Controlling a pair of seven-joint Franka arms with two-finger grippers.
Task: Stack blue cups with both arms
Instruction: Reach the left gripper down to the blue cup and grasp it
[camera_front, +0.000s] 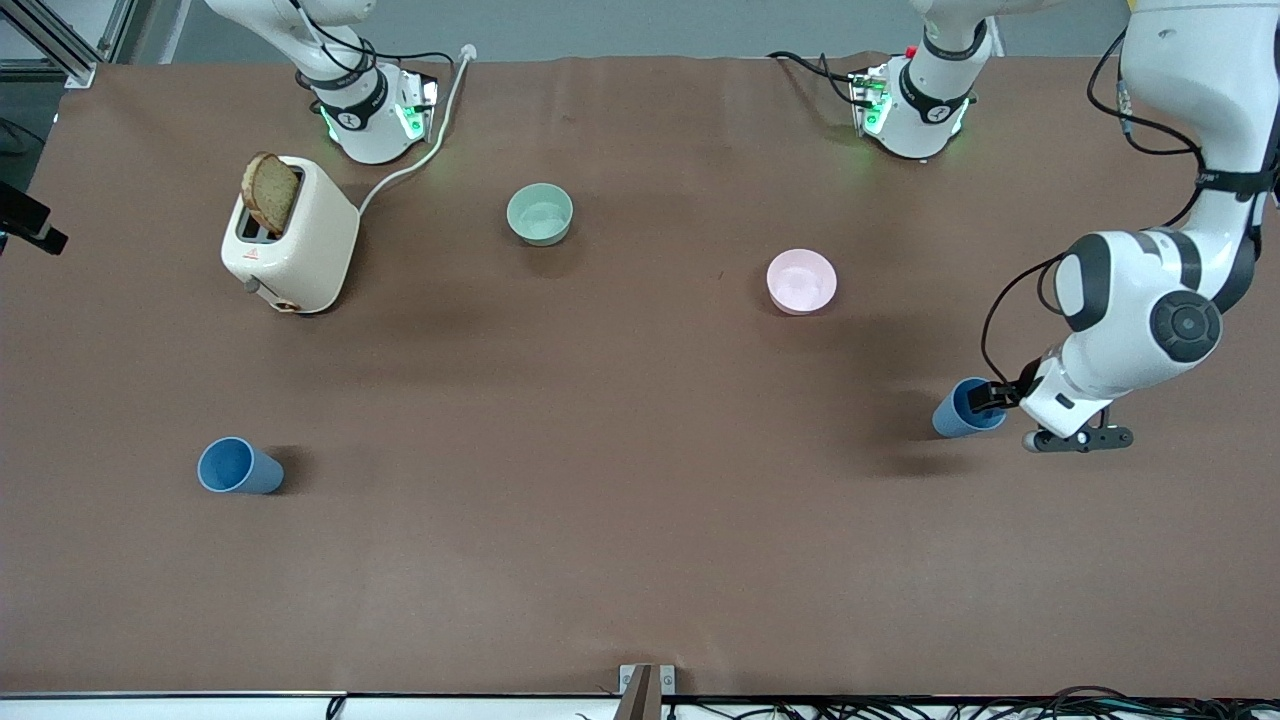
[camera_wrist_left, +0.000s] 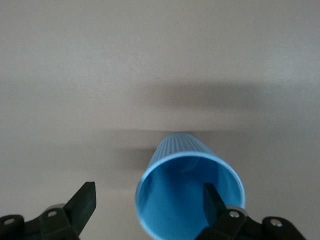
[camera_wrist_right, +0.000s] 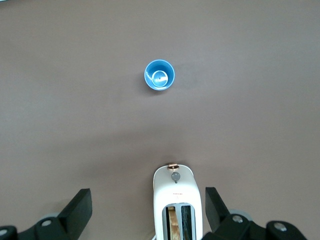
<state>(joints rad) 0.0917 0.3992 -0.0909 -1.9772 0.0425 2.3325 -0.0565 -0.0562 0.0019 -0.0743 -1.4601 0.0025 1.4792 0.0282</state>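
I need to grab the cup near the toaster by its rim next with my right gripper. Then the blue cup can be stacked with the other blue cup (camera_front: 959, 413).
One blue cup (camera_front: 966, 408) stands upright at the left arm's end of the table. My left gripper (camera_front: 992, 397) is down at its rim. In the left wrist view the left gripper (camera_wrist_left: 150, 192) is open, with one finger (camera_wrist_left: 212, 200) inside the mouth of the cup (camera_wrist_left: 187, 197) and the other finger (camera_wrist_left: 84, 199) outside it. The second blue cup (camera_front: 240, 467) stands at the right arm's end, nearer to the front camera than the toaster. My right gripper (camera_wrist_right: 148, 197) is open and empty, high over the toaster, and sees that cup (camera_wrist_right: 159, 75) from above. It is mostly out of the front view.
A cream toaster (camera_front: 290, 235) with a slice of bread in it stands near the right arm's base, its white cable running to the table's edge. A pale green bowl (camera_front: 540, 214) and a pink bowl (camera_front: 801, 281) sit mid-table, nearer to the bases than both cups.
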